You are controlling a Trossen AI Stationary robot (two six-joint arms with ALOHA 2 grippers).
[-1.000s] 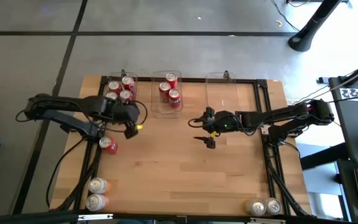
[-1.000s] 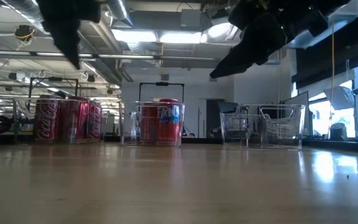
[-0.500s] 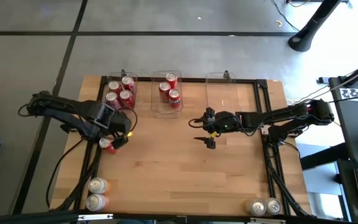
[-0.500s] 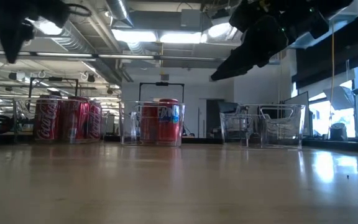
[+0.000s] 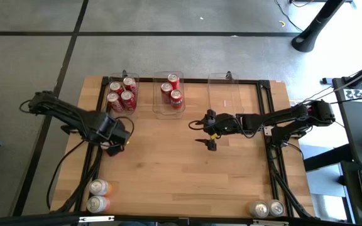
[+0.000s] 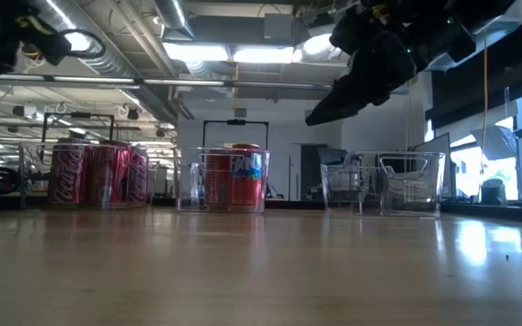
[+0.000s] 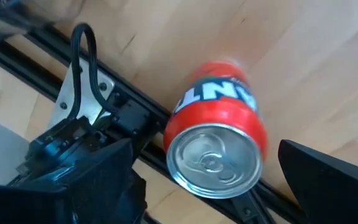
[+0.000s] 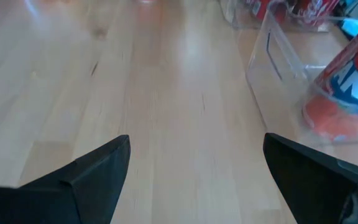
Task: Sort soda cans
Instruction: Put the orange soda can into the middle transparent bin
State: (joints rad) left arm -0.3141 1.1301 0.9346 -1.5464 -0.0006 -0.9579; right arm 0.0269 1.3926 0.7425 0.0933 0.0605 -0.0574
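The fingers of the left gripper are above the red can's silver top (image 7: 214,160), so they would miss the can if they closed now. The left gripper needs to go lower first.
A red soda can (image 7: 216,149) with a silver top stands upright on the wood table beside a black frame rail. My left gripper (image 7: 205,163) points down over it, open, one finger on either side and neither touching it. In the high view this gripper (image 5: 113,139) hides the can, at the table's left. My right gripper (image 5: 201,133) hangs open over the table's middle, nothing between its fingers (image 8: 197,149). Several red cans fill the left clear bin (image 5: 121,93), and three stand in the middle bin (image 5: 170,93).
The right clear bin (image 5: 225,94) holds nothing. Two cans (image 5: 97,195) stand at the near left corner and two silver cans (image 5: 267,208) at the near right. Black frame rails (image 5: 99,169) run along the table's left and right sides. Bare wood lies between the arms.
My left gripper has swung from in front of the left bin toward the table's left and near edge, sunk a little and tipped to point straight down, ending over the loose red can. The can has kept its place.
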